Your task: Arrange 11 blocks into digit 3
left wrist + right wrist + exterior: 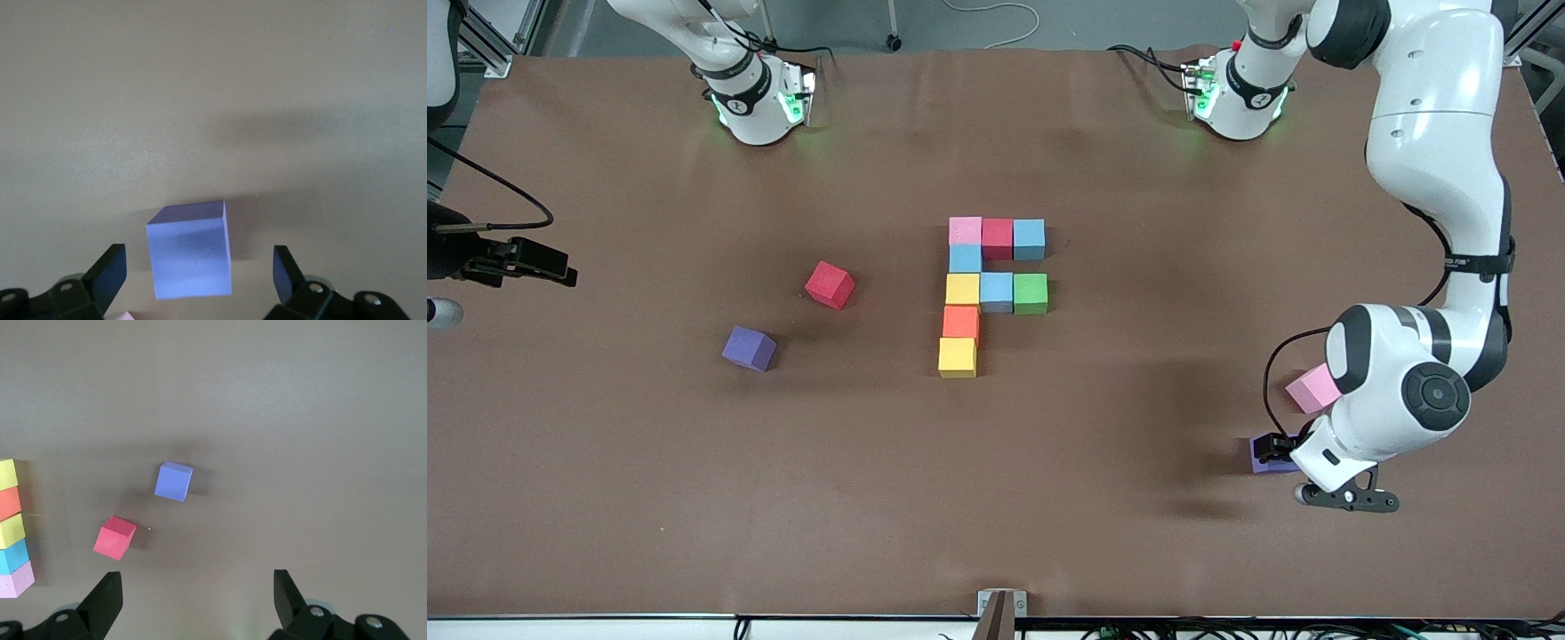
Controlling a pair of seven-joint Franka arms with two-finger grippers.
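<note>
I should lower my left gripper before it closes on the purple block (1262, 463). Its fingers are still above the block, with the block in view between them.
Several blocks form a partial figure (996, 289) mid-table: a pink, red and light blue bar, a light blue cube, a yellow, light blue and green bar, then orange and yellow cubes. My left gripper (1272, 452) is low above a loose purple block (1261, 462) at the left arm's end. In the left wrist view that purple block (190, 257) sits between the left gripper's (199, 267) open fingers with a gap on each side. A pink block (1310, 389) lies beside it. My right gripper (198, 587) hangs open and empty.
A loose red block (830, 284) and a second purple block (749, 348) lie toward the right arm's end; both show in the right wrist view. The right gripper (551, 267) waits in the air at that end. The table's front edge (996, 615) carries a small bracket.
</note>
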